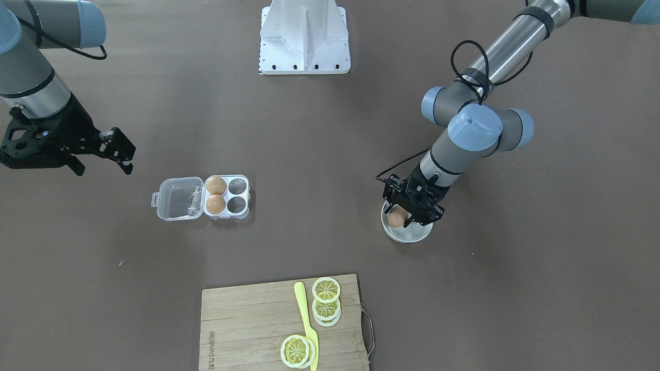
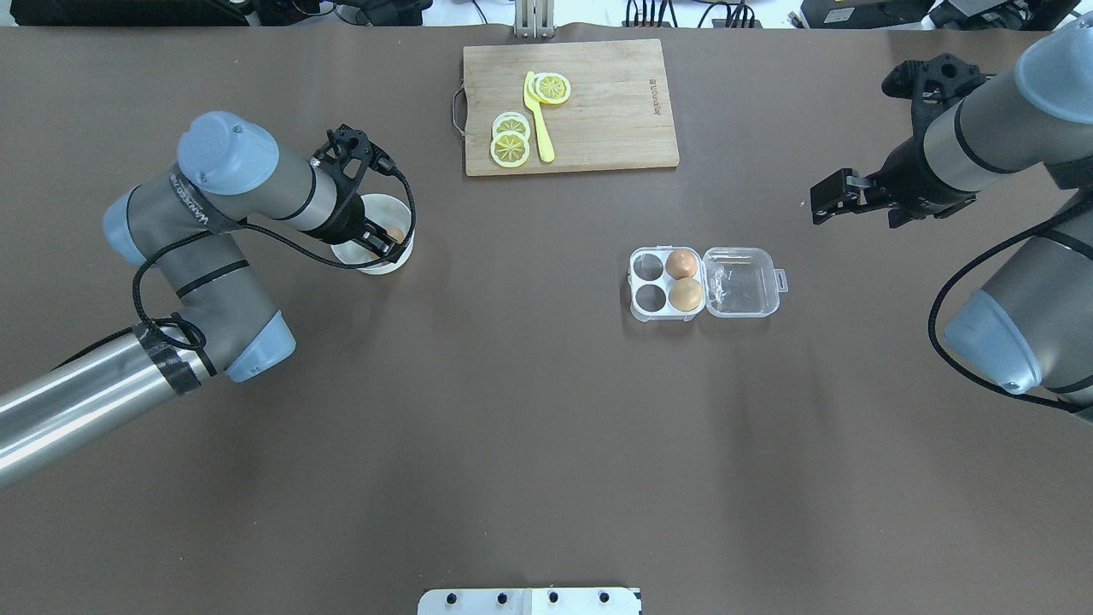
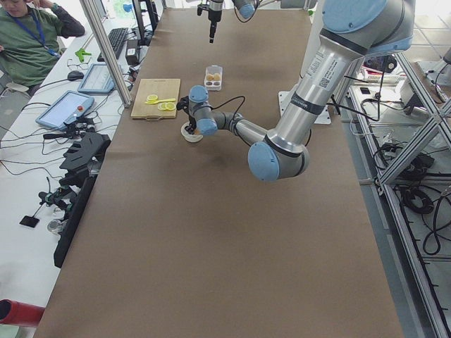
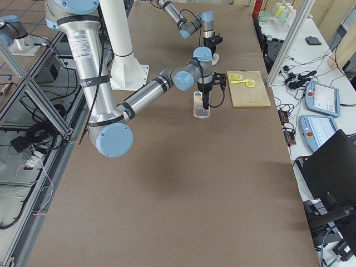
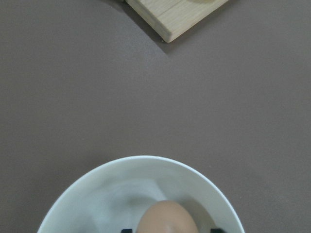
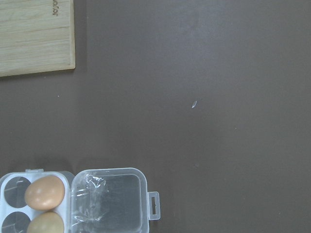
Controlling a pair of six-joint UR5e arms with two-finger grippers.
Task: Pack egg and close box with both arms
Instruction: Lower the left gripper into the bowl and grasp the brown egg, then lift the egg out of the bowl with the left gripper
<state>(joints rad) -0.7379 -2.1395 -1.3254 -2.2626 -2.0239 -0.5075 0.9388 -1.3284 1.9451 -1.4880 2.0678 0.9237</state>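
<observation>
My left gripper should next grab the third brown egg around its rounded shell (image 1: 396, 216). Then it can fill another cell of the box (image 1: 227, 198).
The egg (image 1: 395, 217) lies in a round white bowl (image 1: 408, 238) on the robot's left side of the table. My left gripper (image 1: 398, 221) reaches down into the bowl, open, with a finger on each side of the egg. In the left wrist view the egg (image 5: 167, 218) sits between the two fingertips with a small gap either side. The box (image 1: 227, 198) stands mid-table, its clear lid (image 1: 180, 199) folded open. Two brown eggs fill the cells beside the hinge; the two outer cells hold nothing. My right gripper (image 1: 103, 166) hovers open and empty above the table, beyond the lid side of the box (image 6: 109, 200).
A wooden cutting board (image 1: 242, 330) with lemon slices and a yellow knife (image 1: 305, 322) lies at the table's far edge from the robot. The white pedestal (image 1: 304, 36) stands at the robot's edge. Bare brown tabletop lies between bowl and box.
</observation>
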